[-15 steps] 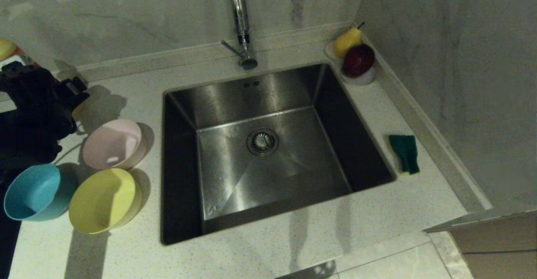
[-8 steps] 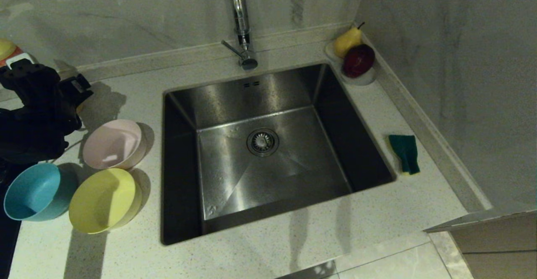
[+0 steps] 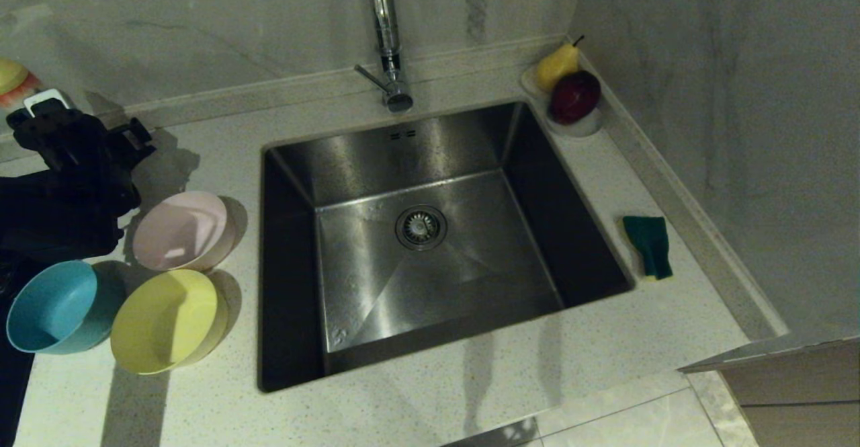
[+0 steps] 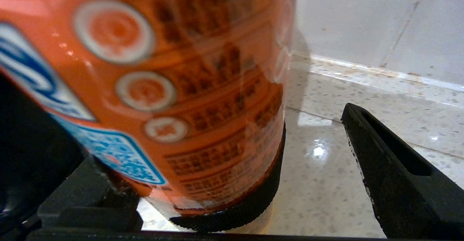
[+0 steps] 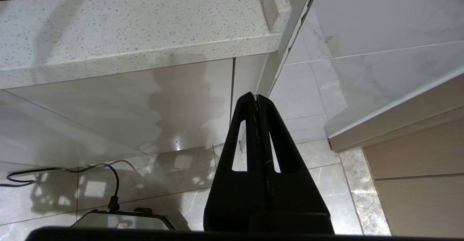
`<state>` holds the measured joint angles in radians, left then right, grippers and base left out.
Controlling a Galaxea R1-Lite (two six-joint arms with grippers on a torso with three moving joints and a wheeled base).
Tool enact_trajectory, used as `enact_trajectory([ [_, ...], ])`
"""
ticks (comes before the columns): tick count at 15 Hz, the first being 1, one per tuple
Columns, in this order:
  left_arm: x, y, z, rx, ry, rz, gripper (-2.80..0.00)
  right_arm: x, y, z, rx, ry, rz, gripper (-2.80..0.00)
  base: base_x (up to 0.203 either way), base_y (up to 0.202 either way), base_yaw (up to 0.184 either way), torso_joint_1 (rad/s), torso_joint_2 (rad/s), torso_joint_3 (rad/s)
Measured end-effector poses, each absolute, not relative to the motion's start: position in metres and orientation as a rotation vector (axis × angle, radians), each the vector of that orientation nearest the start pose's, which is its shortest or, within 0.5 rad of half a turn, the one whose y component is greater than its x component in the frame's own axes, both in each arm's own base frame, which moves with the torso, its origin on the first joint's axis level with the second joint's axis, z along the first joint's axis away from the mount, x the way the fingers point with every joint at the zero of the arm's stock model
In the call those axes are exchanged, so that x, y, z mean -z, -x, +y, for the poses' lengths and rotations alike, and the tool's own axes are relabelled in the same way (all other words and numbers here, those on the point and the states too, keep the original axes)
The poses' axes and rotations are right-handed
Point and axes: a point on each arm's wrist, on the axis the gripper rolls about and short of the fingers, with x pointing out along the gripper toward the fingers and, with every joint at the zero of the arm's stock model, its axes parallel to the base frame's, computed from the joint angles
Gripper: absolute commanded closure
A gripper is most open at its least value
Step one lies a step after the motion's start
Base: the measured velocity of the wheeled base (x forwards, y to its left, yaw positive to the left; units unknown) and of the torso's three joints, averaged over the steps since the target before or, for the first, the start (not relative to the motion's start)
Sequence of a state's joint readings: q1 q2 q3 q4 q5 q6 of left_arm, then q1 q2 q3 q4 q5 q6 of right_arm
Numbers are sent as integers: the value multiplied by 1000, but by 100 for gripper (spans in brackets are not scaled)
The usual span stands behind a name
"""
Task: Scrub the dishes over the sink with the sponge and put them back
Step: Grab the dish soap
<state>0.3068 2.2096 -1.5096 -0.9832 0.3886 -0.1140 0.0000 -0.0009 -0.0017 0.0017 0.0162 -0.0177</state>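
My left gripper needs to close on the bottle now. Its fingers reach past the sides of the orange bottle (image 4: 163, 88), so they would hold the bottle.
Three dishes stand on the counter left of the sink (image 3: 430, 151): a pale pink bowl (image 3: 181, 228), a teal bowl (image 3: 54, 306) and a yellow bowl (image 3: 164, 319). The green sponge (image 3: 648, 244) lies on the counter right of the sink. My left gripper (image 3: 84, 124) is open behind the bowls, at the far left near the wall. In the left wrist view an orange labelled bottle (image 4: 163, 88) stands between its spread fingers (image 4: 391, 183), with a gap on one side. My right gripper (image 5: 256, 98) hangs shut in front of the counter's edge, holding nothing.
A chrome faucet (image 3: 386, 37) rises behind the sink, and a round drain strainer (image 3: 420, 227) sits in its floor. A white dish with a yellow pear (image 3: 556, 65) and a dark red fruit (image 3: 574, 96) stands in the back right corner. Walls close the back and right.
My left arm has barely moved, its gripper staying open. Bowls, sponge and right arm have not moved.
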Motion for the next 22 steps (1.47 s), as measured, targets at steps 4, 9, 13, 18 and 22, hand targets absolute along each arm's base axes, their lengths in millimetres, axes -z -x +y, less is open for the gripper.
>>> enact_trajectory([
  [4, -211, -437, 147, -676, 114, -322, 0, -76, 23, 0, -17, 18, -1, 0, 0, 0, 0, 0, 0, 0],
  [9, -210, -438, 147, -679, 102, -318, 0, -76, 23, 0, -16, 18, -1, 0, 0, 0, 0, 0, 0, 0],
  [13, -229, -430, 145, -682, 105, -361, 0, -76, 23, 0, -16, 18, -1, 0, 0, 0, 0, 0, 0, 0],
  [18, -281, -394, 132, -676, 115, -411, 0, -76, 23, 0, -16, 18, -1, 0, 0, 0, 0, 0, 0, 0],
  [22, -332, -338, 109, -675, 119, -409, 0, -76, 23, 0, -16, 18, -1, 0, 0, 0, 0, 0, 0, 0],
])
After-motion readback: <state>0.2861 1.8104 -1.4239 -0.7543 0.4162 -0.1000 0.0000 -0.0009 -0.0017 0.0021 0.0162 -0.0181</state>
